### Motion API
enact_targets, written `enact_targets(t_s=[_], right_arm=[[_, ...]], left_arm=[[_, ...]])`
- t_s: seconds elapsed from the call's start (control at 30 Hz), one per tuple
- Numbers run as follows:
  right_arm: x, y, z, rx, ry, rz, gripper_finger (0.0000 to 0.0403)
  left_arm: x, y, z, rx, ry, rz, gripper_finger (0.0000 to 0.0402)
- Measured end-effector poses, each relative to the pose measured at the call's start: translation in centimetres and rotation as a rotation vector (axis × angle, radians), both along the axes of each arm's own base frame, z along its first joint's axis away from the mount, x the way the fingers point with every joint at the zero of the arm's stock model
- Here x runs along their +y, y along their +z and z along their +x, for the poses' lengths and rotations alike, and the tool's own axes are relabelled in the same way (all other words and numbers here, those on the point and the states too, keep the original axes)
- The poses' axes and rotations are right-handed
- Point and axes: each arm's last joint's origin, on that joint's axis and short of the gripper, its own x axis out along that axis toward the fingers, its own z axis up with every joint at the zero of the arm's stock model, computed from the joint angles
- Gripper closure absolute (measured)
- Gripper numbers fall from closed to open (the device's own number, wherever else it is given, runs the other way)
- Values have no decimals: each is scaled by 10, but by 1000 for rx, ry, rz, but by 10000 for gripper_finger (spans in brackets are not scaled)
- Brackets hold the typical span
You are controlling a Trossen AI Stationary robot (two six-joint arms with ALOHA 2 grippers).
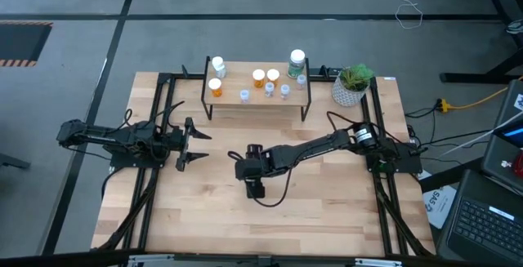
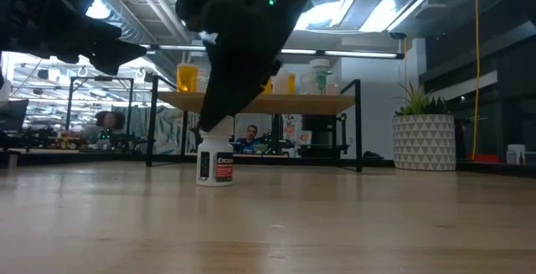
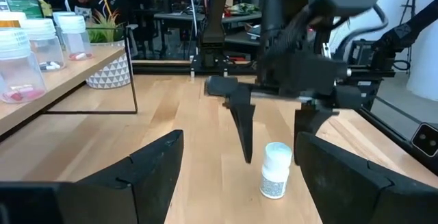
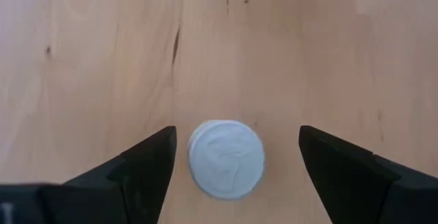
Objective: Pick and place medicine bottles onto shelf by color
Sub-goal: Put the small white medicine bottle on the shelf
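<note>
I will grab the white bottle with my right gripper by its end with the cap [image 4: 226,159], so that its base stays free to go on the shelf.
A white bottle with a white cap [image 4: 226,159] stands upright on its base on the tabletop, also seen in the low view [image 2: 215,162] and the left wrist view [image 3: 276,172]. My right gripper [image 4: 236,133] hangs over it at the table's middle [image 1: 256,189], pointing down and open, one finger on either side of the cap with gaps showing. My left gripper [image 1: 194,142] waits open at the table's left. The shelf [image 1: 245,86] at the far edge carries orange bottles [image 1: 216,87], tiny clear ones [image 1: 269,91] and a larger green-labelled one [image 1: 296,63].
A white pot with a green plant [image 1: 351,86] stands right of the shelf at the far edge. Black frame rails [image 1: 378,177] run along the table's left and right sides. Bare wood lies near the white bottle [image 1: 204,218].
</note>
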Motion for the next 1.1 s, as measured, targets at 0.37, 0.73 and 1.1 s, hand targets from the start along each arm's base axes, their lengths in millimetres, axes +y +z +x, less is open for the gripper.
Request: enact_targets(t_s=[0.37, 0.73, 1.1], right_arm=[[0, -5, 0, 10, -28, 14, 156], [-4, 10, 5, -2, -17, -13, 251], [-67, 129, 18, -152, -66, -357, 251]], left_arm=[[0, 0, 0, -1, 0, 0, 123], [0, 0, 0, -1, 0, 0, 123], [0, 0, 0, -1, 0, 0, 123]])
